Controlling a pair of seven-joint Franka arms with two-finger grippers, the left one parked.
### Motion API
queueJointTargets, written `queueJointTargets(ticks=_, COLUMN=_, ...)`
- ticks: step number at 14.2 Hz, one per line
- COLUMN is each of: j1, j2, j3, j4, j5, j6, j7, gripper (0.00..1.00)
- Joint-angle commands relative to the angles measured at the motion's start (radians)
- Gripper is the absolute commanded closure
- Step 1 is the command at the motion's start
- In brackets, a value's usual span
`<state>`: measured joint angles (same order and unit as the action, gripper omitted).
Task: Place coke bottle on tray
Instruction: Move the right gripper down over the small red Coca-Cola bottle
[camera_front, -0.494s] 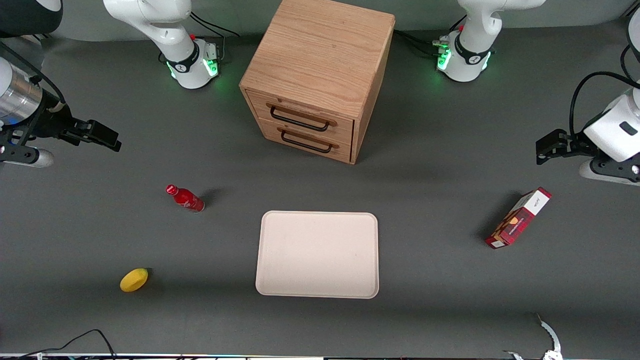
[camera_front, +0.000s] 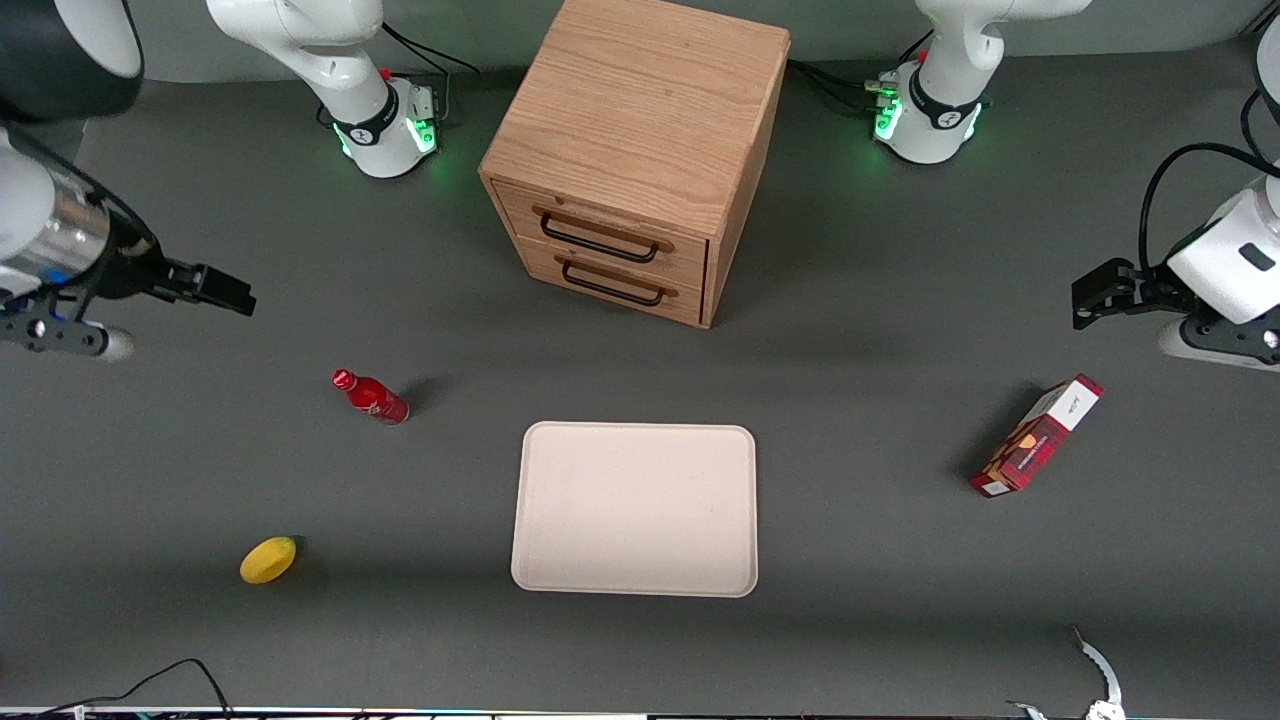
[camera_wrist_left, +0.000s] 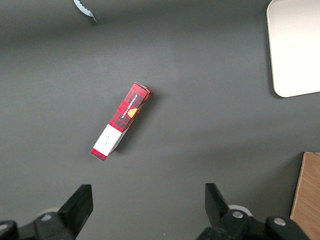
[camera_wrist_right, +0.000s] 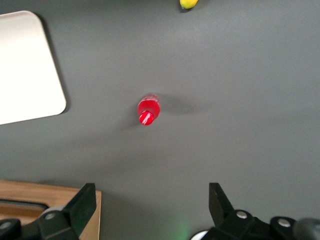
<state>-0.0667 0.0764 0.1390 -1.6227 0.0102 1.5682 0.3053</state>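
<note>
My right gripper grabs the bottle by its red cap (camera_front: 344, 379) next, to place the coke bottle on the tray (camera_front: 635, 509).
The coke bottle (camera_front: 369, 397) is small, glossy red with a red cap, and stands upright on the grey table toward the working arm's end. The wrist view looks down on its cap (camera_wrist_right: 148, 113). The cream tray (camera_front: 635, 509) lies flat mid-table, nearer the front camera than the wooden cabinet, and is empty; its corner shows in the wrist view (camera_wrist_right: 30, 70). My right gripper (camera_front: 222, 290) hangs open and empty above the table, farther from the front camera than the bottle and well apart from it. Its fingers (camera_wrist_right: 85, 200) stand wide apart.
A wooden two-drawer cabinet (camera_front: 630, 160) stands farther from the front camera than the tray. A yellow lemon (camera_front: 268, 559) lies near the front edge, toward the working arm's end. A red-and-white box (camera_front: 1038, 436) lies toward the parked arm's end.
My right gripper has shifted a little toward the table's middle and slightly nearer the bottle. The bottle, tray and other things have not moved.
</note>
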Motion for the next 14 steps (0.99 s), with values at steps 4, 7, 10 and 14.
queueJointTargets(ticks=4, j1=0.03, j2=-0.021, j3=-0.012, j4=-0.388, j5=0.033, j6=0.431, j7=0.003, gripper=0.0)
queueJointTargets(ticks=7, j1=0.031, j2=0.016, j3=0.036, j4=-0.477, j5=0.02, j6=0.59, j7=0.073, gripper=0.0)
queueJointTargets(ticks=10, j1=0.031, j2=0.035, j3=0.039, j4=-0.56, j5=-0.028, j6=0.728, j7=0.081, gripper=0.0)
queueJointTargets(ticks=14, j1=0.027, j2=0.042, j3=0.039, j4=-0.591, j5=-0.055, j6=0.773, j7=0.08, gripper=0.01)
